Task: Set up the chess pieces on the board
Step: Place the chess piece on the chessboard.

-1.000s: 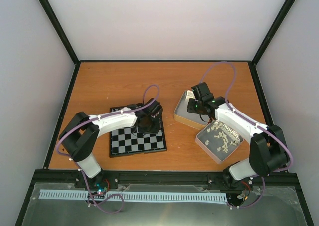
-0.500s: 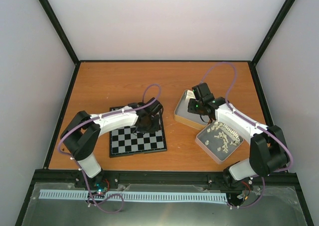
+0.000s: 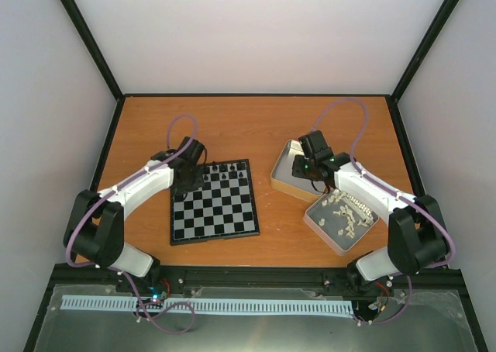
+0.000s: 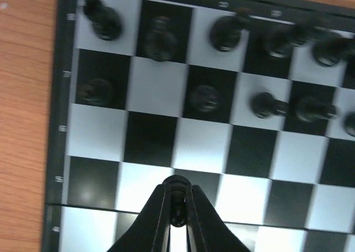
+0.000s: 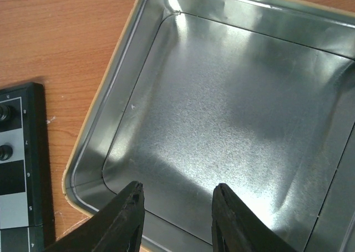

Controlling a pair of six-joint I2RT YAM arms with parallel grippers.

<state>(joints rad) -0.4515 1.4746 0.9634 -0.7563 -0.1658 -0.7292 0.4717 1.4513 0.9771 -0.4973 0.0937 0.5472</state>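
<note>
The left gripper should keep holding the black piece until it has moved about 4 cm outward and about 3 cm down to the free light square between two second-row pieces. The piece would drop short if the gripper opened now.
The black and silvery chessboard lies left of centre on the table. Several black chess pieces stand along its far rows; in the left wrist view they stand in the top two rows, with one square of the second row empty. My left gripper is shut on a black piece and holds it above the board's left side; in the top view it sits over the board's far left corner. My right gripper is open and empty above the bare silver tin.
A second silver tin at the right holds several cream-white pieces. The empty tin sits between it and the board. The board's edge shows at the left of the right wrist view.
My left arm has swung from the board's far right part to its far left corner, uncovering the far rows of black pieces. The right arm has not moved.
</note>
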